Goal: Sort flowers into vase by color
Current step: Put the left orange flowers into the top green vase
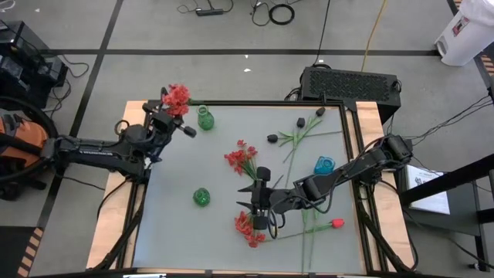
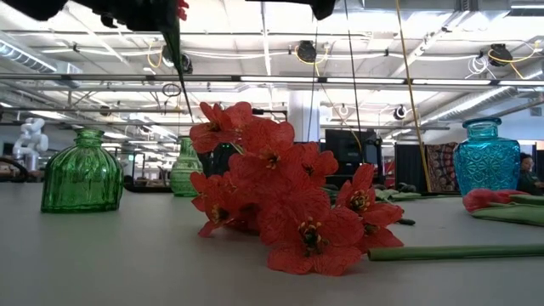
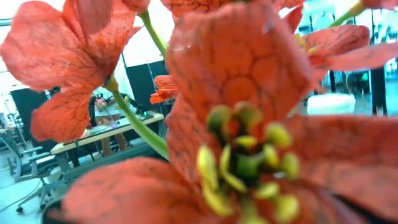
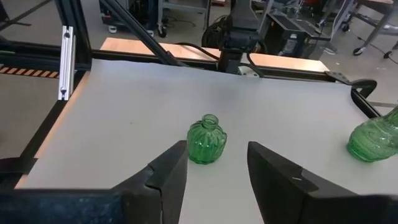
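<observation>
The red spray hangs beside the green vase, its stem short of the vase's opening. My left gripper should move it about 8 cm across, toward the vase's opening, and lower it about 3 cm next, before releasing it.
My left gripper is over the table's far left corner, shut on a red clustered-blossom spray, whose blossoms fill the left wrist view. My right gripper hovers open above the table's middle front, with nothing between its fingers. It points at a round green vase. A second red spray lies on the table's middle. A third lies at the front. A red tulip bud lies flat at the front right. Black blooms lie farther back. My left gripper holds the red spray by its stem close under the blossoms. The blossoms hide the fingers in the wrist view, so the kind of hold does not show. The spray is lifted clear of the table, and its stem hangs down below the gripper.
A tall green vase stands just right of my left gripper. The round green vase stands at the front left and a blue vase at the right. Loose green stems lie at the back right. A black frame edges the table.
</observation>
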Motion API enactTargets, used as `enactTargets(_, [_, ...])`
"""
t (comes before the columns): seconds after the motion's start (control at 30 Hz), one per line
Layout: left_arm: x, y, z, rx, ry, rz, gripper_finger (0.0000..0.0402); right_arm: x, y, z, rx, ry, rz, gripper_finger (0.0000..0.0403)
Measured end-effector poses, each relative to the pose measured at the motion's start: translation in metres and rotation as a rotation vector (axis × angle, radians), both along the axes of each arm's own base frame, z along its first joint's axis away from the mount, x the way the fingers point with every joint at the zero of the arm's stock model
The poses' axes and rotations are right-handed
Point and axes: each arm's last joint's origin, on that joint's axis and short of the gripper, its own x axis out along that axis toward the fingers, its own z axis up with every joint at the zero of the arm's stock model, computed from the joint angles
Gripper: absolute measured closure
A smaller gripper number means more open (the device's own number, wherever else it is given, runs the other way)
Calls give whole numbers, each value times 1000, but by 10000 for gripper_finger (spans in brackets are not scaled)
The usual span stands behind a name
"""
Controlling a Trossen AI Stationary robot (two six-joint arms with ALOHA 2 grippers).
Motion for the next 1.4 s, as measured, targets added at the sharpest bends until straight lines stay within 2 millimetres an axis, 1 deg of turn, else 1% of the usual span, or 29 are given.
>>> enactTargets(0.07, [2, 2, 5, -22, 46, -15, 386, 0, 0, 0, -1, 3, 1, 243])
enactTargets(0.23, [5, 10, 27, -87, 94, -67, 386, 0, 0, 0, -1, 3, 1, 243])
enactTargets(0.4, [6, 19, 48, -96, 130, -97, 386, -1, 0, -2, -7, 17, 1, 243])
enactTargets(0.63, [9, 39, 65, -203, 182, -180, 386, -1, 0, -2, -10, 25, 2, 243])
enactTargets(0.73, [11, 52, 65, -251, 214, -186, 386, -1, 0, -3, -11, 28, 2, 243])
enactTargets(0.83, [10, 65, 66, -284, 239, -155, 386, -1, 0, -3, -13, 31, 2, 243])
enactTargets(0.93, [10, 78, 63, -329, 250, -160, 386, -1, -1, -3, -18, 27, -12, 243])
enactTargets(1.0, [10, 85, 60, -355, 255, -191, 386, -1, -3, -2, -42, 15, -78, 243])
enactTargets(1.17, [10, 97, 54, -411, 249, -257, 386, -2, -12, 0, -145, -31, -322, 243])
enactTargets(1.27, [10, 100, 53, -416, 250, -250, 386, -1, -18, 0, -162, -41, -383, 243])
enactTargets(1.4, [8, 102, 53, -418, 249, -238, 386, 1, -29, -1, -139, -35, -435, 243])
